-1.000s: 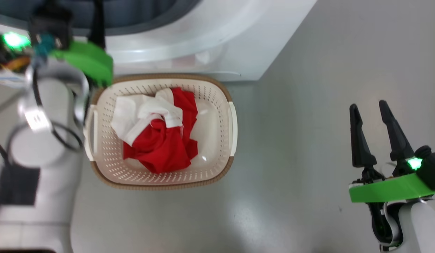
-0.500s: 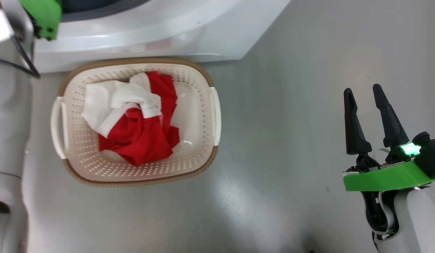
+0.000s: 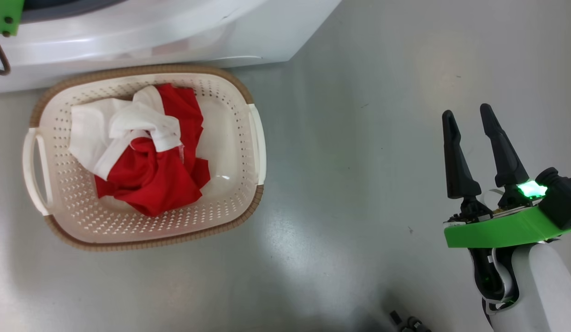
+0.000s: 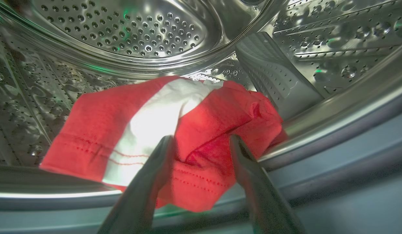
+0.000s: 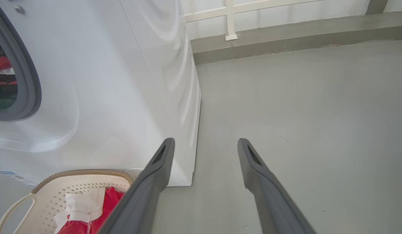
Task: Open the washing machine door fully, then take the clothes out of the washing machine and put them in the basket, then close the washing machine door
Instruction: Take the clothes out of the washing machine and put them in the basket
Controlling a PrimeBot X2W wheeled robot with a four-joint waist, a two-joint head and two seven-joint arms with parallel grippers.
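I need to get the clothes out of the drum and into the basket, so I should next grab the red garment by its stitched hem [image 4: 200,182] with my left gripper.
Inside the washing machine's steel drum [image 4: 123,29], a red and white garment [image 4: 100,117] lies near the front lip. My left gripper [image 4: 201,138] is open, its two fingers straddling a fold of that red fabric. More red and white clothes [image 3: 147,184] lie in the cream basket [image 3: 258,138] on the floor in front of the washing machine [image 3: 175,32]. My right gripper [image 3: 466,110] hangs open and empty over bare floor, well to the right of the basket. The washing machine door is out of view.
The grey rubber gasket [image 5: 25,65] rings the machine's opening, with red cloth visible through it. A grey floor [image 3: 350,184] stretches right of the basket. A wall with a pale skirting [image 5: 285,26] runs behind the machine.
The head camera has swung, so the basket sits further left in the picture and my left forearm has slid out at the left edge. The right gripper stays open.
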